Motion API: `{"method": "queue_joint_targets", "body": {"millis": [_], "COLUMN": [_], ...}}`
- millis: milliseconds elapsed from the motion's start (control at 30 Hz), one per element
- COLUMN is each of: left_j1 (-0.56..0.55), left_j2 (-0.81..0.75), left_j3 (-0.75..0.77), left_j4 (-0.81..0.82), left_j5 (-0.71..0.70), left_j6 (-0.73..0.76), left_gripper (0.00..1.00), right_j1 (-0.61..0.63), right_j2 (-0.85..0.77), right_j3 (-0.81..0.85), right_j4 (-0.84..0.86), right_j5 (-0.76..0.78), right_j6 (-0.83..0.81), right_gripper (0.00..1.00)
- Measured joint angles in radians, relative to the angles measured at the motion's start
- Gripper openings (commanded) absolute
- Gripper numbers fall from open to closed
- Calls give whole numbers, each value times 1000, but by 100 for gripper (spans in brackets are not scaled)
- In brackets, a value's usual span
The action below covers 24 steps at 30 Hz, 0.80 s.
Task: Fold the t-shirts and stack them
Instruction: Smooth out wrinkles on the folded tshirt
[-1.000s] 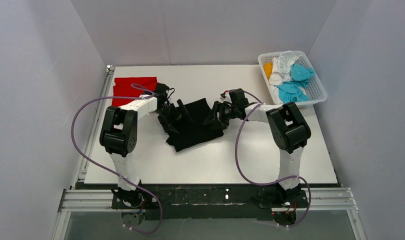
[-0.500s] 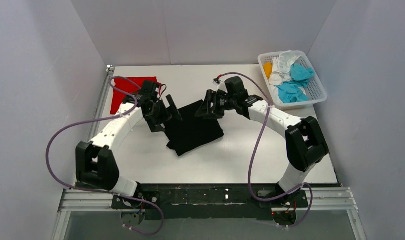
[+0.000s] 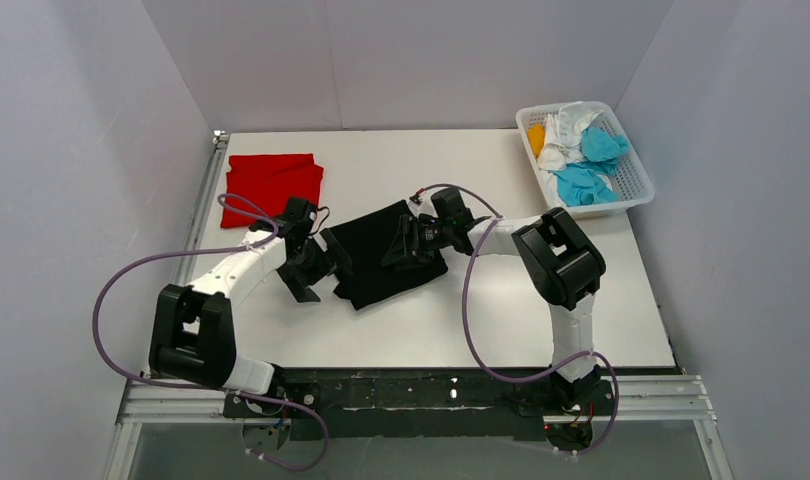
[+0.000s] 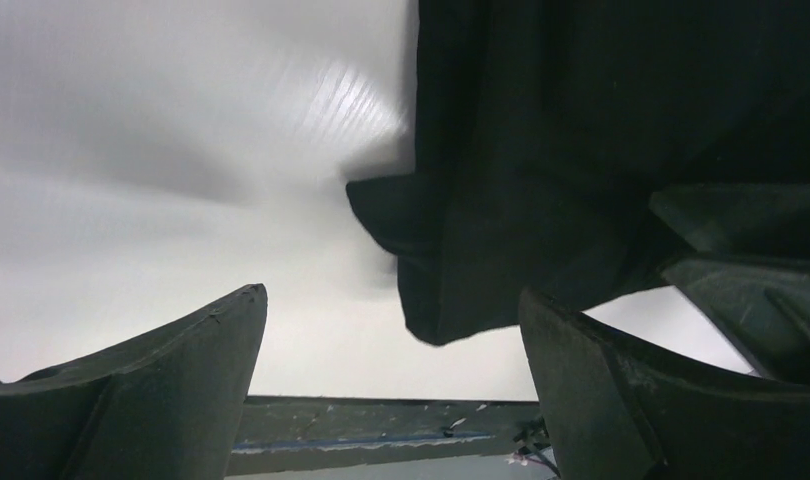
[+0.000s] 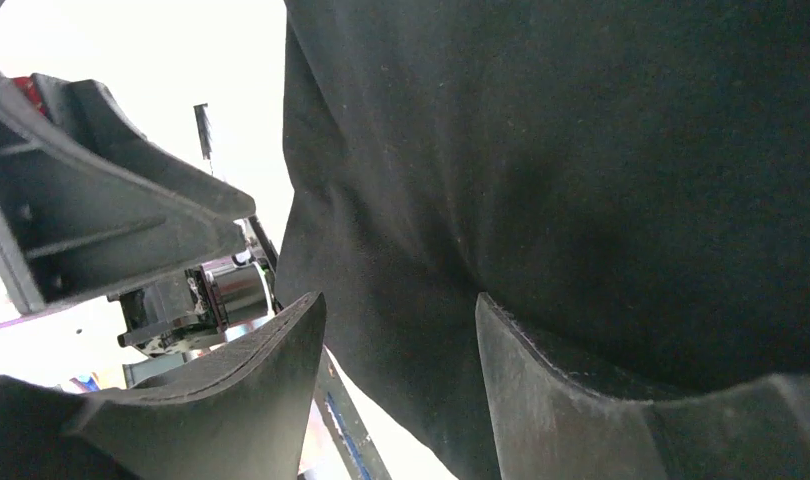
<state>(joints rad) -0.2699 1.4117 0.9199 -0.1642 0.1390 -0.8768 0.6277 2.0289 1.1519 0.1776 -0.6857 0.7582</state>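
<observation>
My left gripper grips the folded black t-shirt (image 3: 386, 258) by its nearest side edge next, layers together, to stack it on the red t-shirt.
A folded black t-shirt (image 3: 386, 258) lies in the middle of the white table (image 3: 481, 310). A folded red t-shirt (image 3: 273, 180) lies flat at the far left. My left gripper (image 3: 316, 270) is open and empty, low at the black shirt's left edge. In the left wrist view a corner of the black shirt (image 4: 541, 180) sits between and beyond the spread fingers of the gripper (image 4: 389, 295). My right gripper (image 3: 406, 245) is open over the black shirt's right part. In the right wrist view the black cloth (image 5: 581, 150) fills the view past the parted gripper (image 5: 399, 300).
A white lattice basket (image 3: 593, 208) stands at the far right corner, holding crumpled cyan (image 3: 581, 182), white (image 3: 561, 135) and orange (image 3: 536, 138) shirts. Grey walls close in three sides. The metal rail with the arm bases (image 3: 411, 395) runs along the near edge.
Both grippers have moved nearer and lower. The left one went from the shirt's far left edge to its near left side. The right one came in over the shirt.
</observation>
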Motion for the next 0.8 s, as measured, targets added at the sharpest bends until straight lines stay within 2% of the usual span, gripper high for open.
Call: {"method": "queue_joint_targets", "body": {"millis": [167, 267, 633, 800], "left_j1": [3, 3, 5, 5], "left_j2": [71, 111, 179, 222], "left_j3": [0, -8, -46, -20], "left_j4": [48, 99, 370, 444], "left_j5": [2, 3, 26, 45], "left_j6": [-17, -30, -131, -133], "left_gripper": [98, 98, 98, 91], "right_j1": [-7, -7, 5, 3], "right_j2": [-1, -12, -162, -280], "right_j3": [-81, -101, -26, 13], "right_j4": [163, 200, -6, -90], "right_j5": [-26, -23, 72, 100], "right_j6": [26, 31, -22, -60], "right_gripper": [66, 66, 68, 68]}}
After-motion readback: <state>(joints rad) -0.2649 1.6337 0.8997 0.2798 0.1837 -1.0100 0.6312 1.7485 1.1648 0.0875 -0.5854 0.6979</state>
